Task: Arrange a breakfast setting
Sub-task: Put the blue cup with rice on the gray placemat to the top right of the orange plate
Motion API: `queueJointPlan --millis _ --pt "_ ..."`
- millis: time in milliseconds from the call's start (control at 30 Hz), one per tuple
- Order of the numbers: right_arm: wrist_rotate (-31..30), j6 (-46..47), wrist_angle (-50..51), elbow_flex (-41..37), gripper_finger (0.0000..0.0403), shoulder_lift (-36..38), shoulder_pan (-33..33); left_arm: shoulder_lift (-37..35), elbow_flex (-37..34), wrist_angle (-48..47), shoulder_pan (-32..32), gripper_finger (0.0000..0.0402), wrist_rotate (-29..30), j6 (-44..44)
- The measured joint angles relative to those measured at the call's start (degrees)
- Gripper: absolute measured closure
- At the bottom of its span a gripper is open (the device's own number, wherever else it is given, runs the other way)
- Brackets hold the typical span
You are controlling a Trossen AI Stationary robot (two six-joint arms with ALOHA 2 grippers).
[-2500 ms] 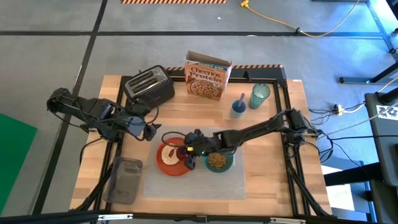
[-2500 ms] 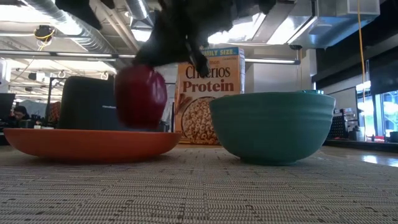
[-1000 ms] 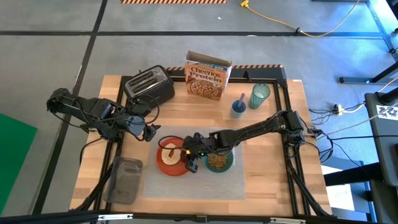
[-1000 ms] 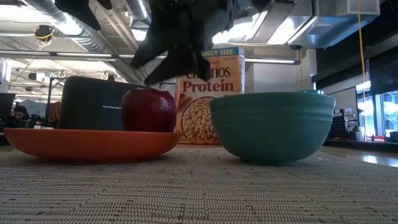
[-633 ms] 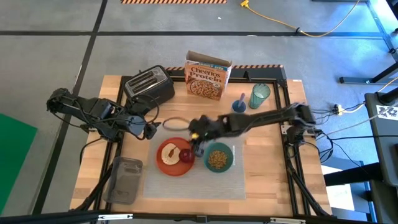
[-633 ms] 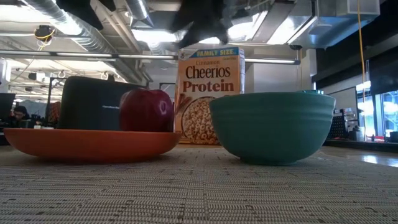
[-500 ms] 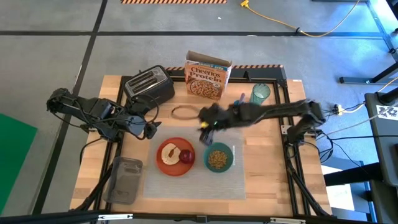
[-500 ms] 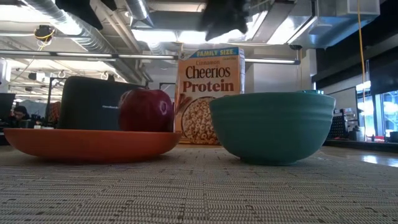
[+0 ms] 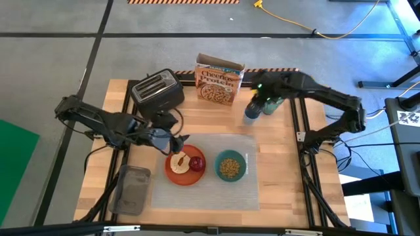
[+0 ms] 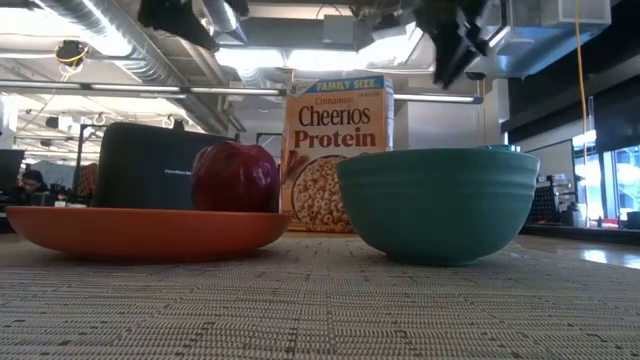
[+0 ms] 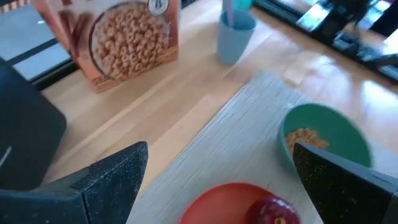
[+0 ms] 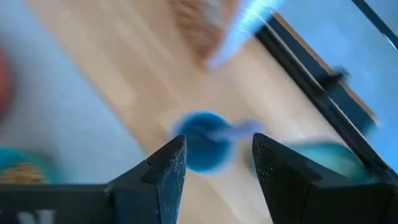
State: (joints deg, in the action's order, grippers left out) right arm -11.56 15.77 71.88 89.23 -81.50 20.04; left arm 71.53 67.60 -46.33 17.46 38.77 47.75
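The green tumbler's rim should be grabbed next by my right gripper, to add a drinking glass to the breakfast setting on the placemat.
The orange plate lies on the pale placemat with the toast slice and the red apple resting on it. The teal bowl, with cereal in it, stands on the mat to the plate's right. The green tumbler stands at the far right beside a small blue cup. My left gripper hovers open at the plate's far-left rim; its wrist view looks over the apple and bowl. My right gripper hangs open above the blue cup and tumbler.
A black toaster and a cereal box stand along the far edge. A dark grey tray lies at the near left. Bare wood shows between the mat and the far row.
My right gripper has risen from over the apple and swung toward the table's far right, ending above the blue cup and tumbler. The apple stays on the plate. My left gripper has moved toward the right, up to the plate's far-left rim.
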Motion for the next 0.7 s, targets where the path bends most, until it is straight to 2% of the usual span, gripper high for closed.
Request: queueJointPlan --millis 133,333,467,600,700 --pt "-1.09 -2.47 1.31 -3.82 0.0226 2.91 9.53 3.32 -0.03 -0.02 -1.12 0.0005 -0.07 2.94" --pt "0.94 -5.16 1.05 -10.05 0.0226 3.55 23.81 5.62 -0.05 0.05 -3.18 0.0005 -2.30 7.65" --pt "2.44 -5.95 -0.92 -14.55 0.0226 3.34 29.64 5.68 -0.05 0.11 -4.08 0.0005 -2.25 9.02" --pt "2.38 -6.60 -1.45 -17.18 0.0226 3.38 33.64 5.68 -0.05 0.11 -4.71 0.0005 -2.24 9.18" --pt "4.74 -9.11 -2.65 -19.33 0.0226 3.36 35.90 5.68 -0.05 0.11 -5.65 0.0005 -2.27 9.15"
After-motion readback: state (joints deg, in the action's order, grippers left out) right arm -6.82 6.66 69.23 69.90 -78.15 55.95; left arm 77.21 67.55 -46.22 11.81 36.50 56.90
